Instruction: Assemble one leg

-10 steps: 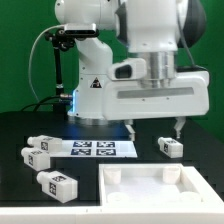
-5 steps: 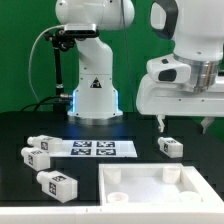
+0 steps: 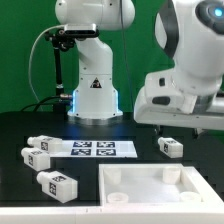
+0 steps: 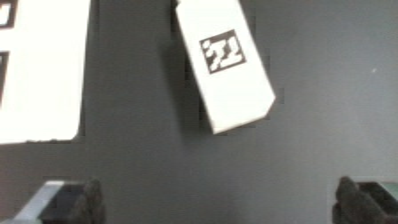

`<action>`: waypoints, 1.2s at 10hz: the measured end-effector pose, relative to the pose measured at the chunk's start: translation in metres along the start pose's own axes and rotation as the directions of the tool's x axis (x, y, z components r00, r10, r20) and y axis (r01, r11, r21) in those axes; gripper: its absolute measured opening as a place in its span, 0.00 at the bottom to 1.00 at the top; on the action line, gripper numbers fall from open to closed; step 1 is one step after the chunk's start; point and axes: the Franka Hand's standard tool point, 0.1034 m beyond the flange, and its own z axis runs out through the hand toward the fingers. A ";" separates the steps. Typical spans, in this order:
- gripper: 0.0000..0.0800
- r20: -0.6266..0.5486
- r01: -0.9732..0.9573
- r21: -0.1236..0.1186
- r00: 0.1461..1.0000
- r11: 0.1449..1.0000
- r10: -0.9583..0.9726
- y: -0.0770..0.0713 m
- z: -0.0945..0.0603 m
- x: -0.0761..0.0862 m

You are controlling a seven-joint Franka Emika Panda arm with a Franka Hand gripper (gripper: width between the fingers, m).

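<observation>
My gripper needs to assemble the leg into the white panel, so next it should grab the leg by its plain square end.
A leg, a small white square post with a tag, lies alone on the black table toward the exterior view's right. My gripper hangs open and empty just above and behind it. In the wrist view the same leg lies ahead of my open gripper, well apart from it. The two dark fingertips stand wide apart with only bare table between them. Three more legs lie in a group at the exterior view's left.
The marker board lies in the middle of the table and shows in the wrist view beside the leg. A large flat white panel with a raised rim lies at the front. The robot base stands behind.
The arm has swung toward the exterior view's right and come a little lower, from just right of the marker board to over the lone leg. The jaws stay open. No part has moved.
</observation>
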 end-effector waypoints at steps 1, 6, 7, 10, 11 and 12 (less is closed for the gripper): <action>0.81 0.107 -0.005 0.016 0.994 1.000 0.004 0.003 -0.004 -0.005; 0.81 0.214 -0.003 0.002 0.977 1.000 0.003 0.001 -0.005 0.006; 0.81 0.207 -0.016 0.002 0.978 1.000 0.016 -0.003 0.003 0.006; 0.81 0.237 -0.020 -0.019 0.971 1.000 0.024 -0.009 0.039 -0.003; 0.81 0.239 -0.020 -0.030 0.971 0.999 0.027 -0.016 0.050 -0.008; 0.81 0.237 -0.015 -0.033 0.971 0.999 0.023 -0.020 0.053 -0.010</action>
